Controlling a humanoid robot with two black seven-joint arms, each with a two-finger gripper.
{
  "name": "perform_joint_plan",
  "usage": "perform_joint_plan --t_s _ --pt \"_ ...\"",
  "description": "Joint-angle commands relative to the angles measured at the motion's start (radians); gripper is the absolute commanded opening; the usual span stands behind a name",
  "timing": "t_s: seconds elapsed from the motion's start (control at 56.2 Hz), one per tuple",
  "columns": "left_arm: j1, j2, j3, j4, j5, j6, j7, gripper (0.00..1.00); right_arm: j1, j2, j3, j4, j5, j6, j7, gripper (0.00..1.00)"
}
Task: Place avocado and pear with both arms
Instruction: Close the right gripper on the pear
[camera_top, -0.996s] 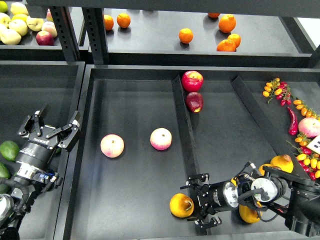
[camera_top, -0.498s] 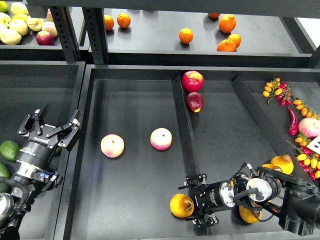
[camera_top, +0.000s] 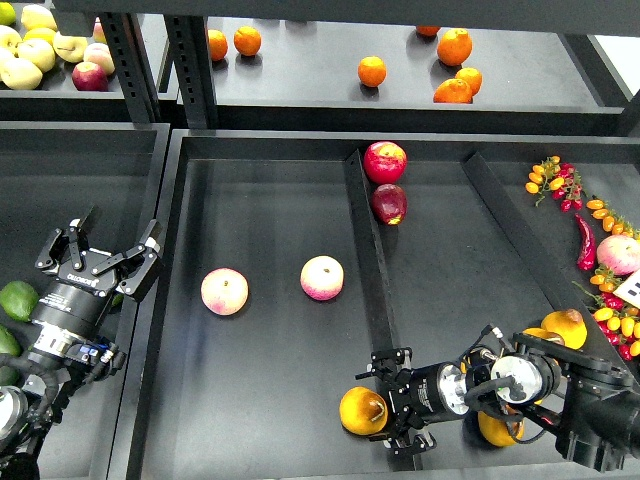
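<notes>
My right gripper grips the stem end of the pear (camera_top: 360, 411) next, to place it with the other yellow fruits.
The pear (camera_top: 360, 411), orange-yellow with a brown spot, lies at the front of the middle tray (camera_top: 260, 400). My right gripper (camera_top: 389, 400) lies sideways just right of it. It is open, with one finger above and one below the pear's right side. A green avocado (camera_top: 17, 300) lies at the far left edge, and a second green fruit (camera_top: 5, 341) lies below it, partly behind my left arm. My left gripper (camera_top: 100, 262) is open and empty, up and right of the avocado, over the left tray's right wall.
Two pink peaches (camera_top: 224, 291) (camera_top: 322, 277) lie mid-tray. A raised divider (camera_top: 368, 250) runs front to back, with two red apples (camera_top: 385, 161) by its far end. Yellow fruits (camera_top: 566, 325) lie by my right arm. Chillies and small tomatoes (camera_top: 585, 235) lie at the right, oranges (camera_top: 371, 70) on the back shelf.
My right gripper has slid a little left, so its open fingers now reach around the pear's right side. The pear and my left arm have not moved.
</notes>
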Motion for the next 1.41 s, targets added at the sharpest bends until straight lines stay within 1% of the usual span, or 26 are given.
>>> perform_joint_plan --t_s 0.0,0.32,0.356,0.498,0.801,0.872,0.978,1.156,1.388 --pt "0.001 0.000 -0.002 0.000 0.000 0.000 0.000 0.99 -0.008 0.002 0.003 -0.002 0.000 0.000 0.000 0.76" --pt "0.001 0.000 -0.002 0.001 0.000 0.000 0.000 0.99 -0.023 0.032 0.023 -0.028 0.000 -0.017 0.000 0.64" --pt "0.001 0.000 -0.002 0.000 0.000 0.000 0.000 0.99 -0.025 0.032 0.024 -0.028 0.000 -0.018 0.000 0.63" --pt "0.001 0.000 -0.002 0.000 0.000 0.000 0.000 0.99 -0.037 0.032 0.050 -0.041 0.000 -0.020 0.000 0.49" --pt "0.002 0.000 0.000 0.000 0.001 0.000 0.000 0.99 -0.045 0.030 0.072 -0.039 0.006 -0.015 0.000 0.39" --pt "0.001 0.000 0.001 0.000 0.001 0.000 0.000 0.99 -0.051 0.030 0.099 -0.035 0.008 -0.009 0.000 0.35" --pt "0.001 0.000 0.003 0.000 0.001 0.000 0.000 0.99 -0.072 0.032 0.148 -0.027 0.008 -0.008 0.000 0.33" --pt "0.001 0.000 0.003 0.002 0.001 0.000 0.000 0.99 -0.066 0.027 0.168 -0.004 0.011 -0.014 0.000 0.33" --pt "0.002 0.000 0.011 0.002 0.011 0.000 0.000 0.99 -0.069 -0.002 0.246 0.065 0.009 -0.021 0.000 0.33"
